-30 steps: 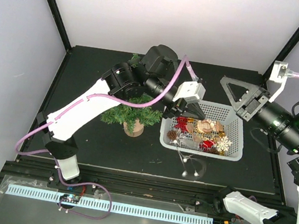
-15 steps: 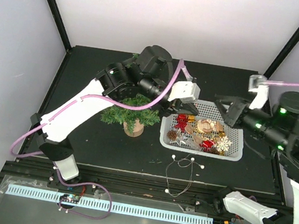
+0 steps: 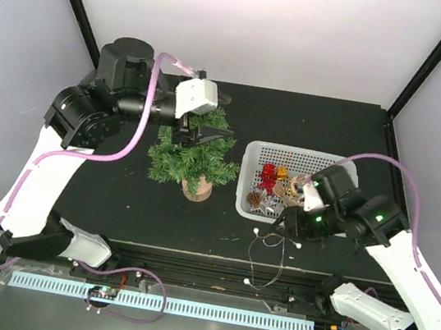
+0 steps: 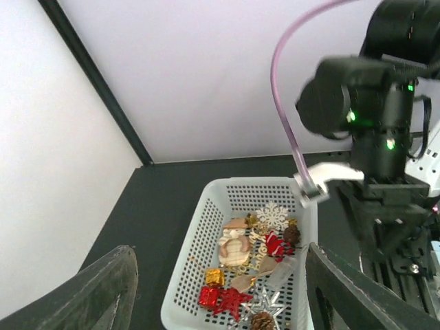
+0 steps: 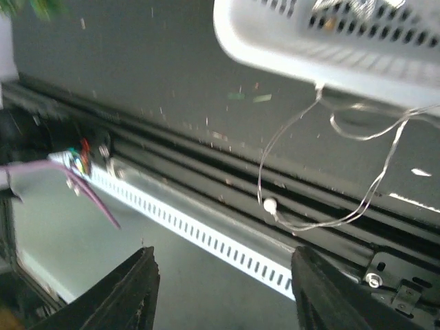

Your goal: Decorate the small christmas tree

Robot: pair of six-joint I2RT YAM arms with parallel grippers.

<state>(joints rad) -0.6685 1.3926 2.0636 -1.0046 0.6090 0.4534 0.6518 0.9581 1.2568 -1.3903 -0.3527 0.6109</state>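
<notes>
I should next pinch the garland's bare wire [image 3: 282,240] [image 5: 404,119] by the basket's front edge with my right gripper. That leaves the wire next to it free to hand to my left gripper.
The small christmas tree [image 3: 190,160] stands upright on its tan stump [image 3: 197,189], left of the white basket [image 3: 344,227]. My left gripper [image 3: 206,136] hovers over the tree's top, open and empty; its wrist view looks past both fingers [image 4: 103,289] at the basket [image 4: 185,275] of ornaments. My right gripper [image 3: 288,222] is low at the basket's front edge, open, with nothing between its fingers [image 5: 130,295]. A thin wire garland with white beads [image 3: 267,253] lies on the table in front of the basket and trails over the table's front edge; one bead [image 5: 269,204] shows in the right wrist view.
The basket holds a red star [image 4: 232,300], a gold box [image 4: 214,277], a white snowflake [image 4: 273,216], a wooden figure [image 4: 234,244] and pine cones. A slotted white rail [image 3: 158,303] runs below the table's front edge. Black frame posts stand at the back corners.
The left arm swung from the basket back over the tree and its jaws opened. The right arm came down from the back right to the basket's front edge and opened.
</notes>
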